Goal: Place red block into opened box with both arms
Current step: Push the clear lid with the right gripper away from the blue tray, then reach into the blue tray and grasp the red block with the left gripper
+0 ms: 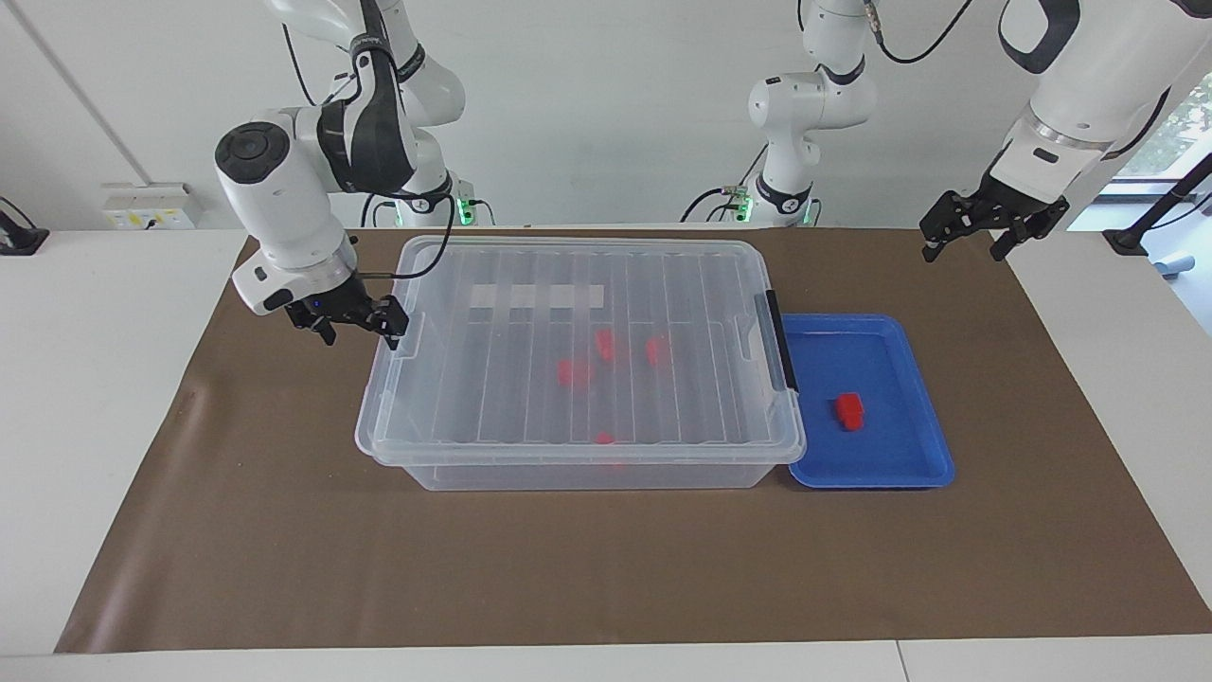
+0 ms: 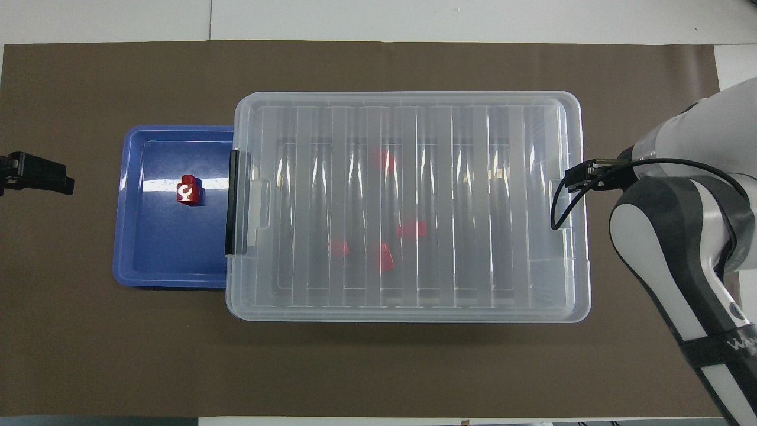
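My left gripper grabs the small red block's middle (image 2: 188, 191) next, to place the small red block into the opened box.
A small red block (image 1: 849, 410) (image 2: 190, 190) lies in a shallow blue tray (image 1: 871, 479) (image 2: 120, 236). The tray stands against the box's (image 1: 568, 471) (image 2: 408, 97) clip end. This clear box has its ribbed lid (image 1: 530, 275) on, and several red blocks show through it. My right gripper (image 1: 360, 332) hangs open just off the box's end toward the right arm, holding nothing. In the overhead view it shows at the box's right edge. My left gripper (image 1: 963, 253) (image 2: 35, 173) waits open and empty above the mat past the tray.
A black clip handle (image 1: 782, 343) (image 2: 231, 202) runs along the box's end by the tray. Brown mat (image 1: 606, 568) covers the table, with bare mat on the side of the box farther from the robots. The right arm's cable (image 2: 559, 207) loops over the box's rim.
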Robot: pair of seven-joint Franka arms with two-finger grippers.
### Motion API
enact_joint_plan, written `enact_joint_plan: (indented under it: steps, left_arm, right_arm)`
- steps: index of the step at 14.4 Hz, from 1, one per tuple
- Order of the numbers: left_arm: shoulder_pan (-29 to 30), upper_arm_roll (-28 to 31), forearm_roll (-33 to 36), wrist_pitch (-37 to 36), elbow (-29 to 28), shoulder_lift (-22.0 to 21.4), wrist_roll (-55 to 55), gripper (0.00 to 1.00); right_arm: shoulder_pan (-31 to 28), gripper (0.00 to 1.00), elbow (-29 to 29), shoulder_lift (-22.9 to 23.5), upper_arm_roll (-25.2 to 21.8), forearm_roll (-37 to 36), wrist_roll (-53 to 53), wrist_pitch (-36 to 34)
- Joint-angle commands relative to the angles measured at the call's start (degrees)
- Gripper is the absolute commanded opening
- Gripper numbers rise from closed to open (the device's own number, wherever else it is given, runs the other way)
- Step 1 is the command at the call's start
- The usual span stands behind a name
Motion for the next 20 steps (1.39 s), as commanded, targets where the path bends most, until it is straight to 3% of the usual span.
enact_joint_plan:
  steps: [1, 6, 12, 20]
  left_arm:
    - [-0.5, -0.3, 0.3, 0.6, -3.2, -2.3, -0.1, 1.00]
    - [-1.0, -0.3, 0.3, 12.9, -15.0, -6.1, 0.3, 1.00]
    - [-1.6, -0.3, 0.3, 27.3, -25.8, -5.3, 0.4, 1.00]
    - [-4.4, -0.3, 0.3, 47.8, -33.6, 6.2, 0.2, 0.99]
  right_arm:
    - [-0.6, 1.00, -3.0, -1.5, -0.6, 0.7, -3.3, 2.7]
    - [-0.6, 1.00, -3.0, -1.4, -5.6, 0.7, -12.6, 3.5]
    - [-0.6, 1.00, -3.0, -1.1, -9.5, 0.7, -20.2, 4.4]
    - [-0.7, 1.00, -3.0, -0.9, -15.0, 0.7, -29.5, 5.1]
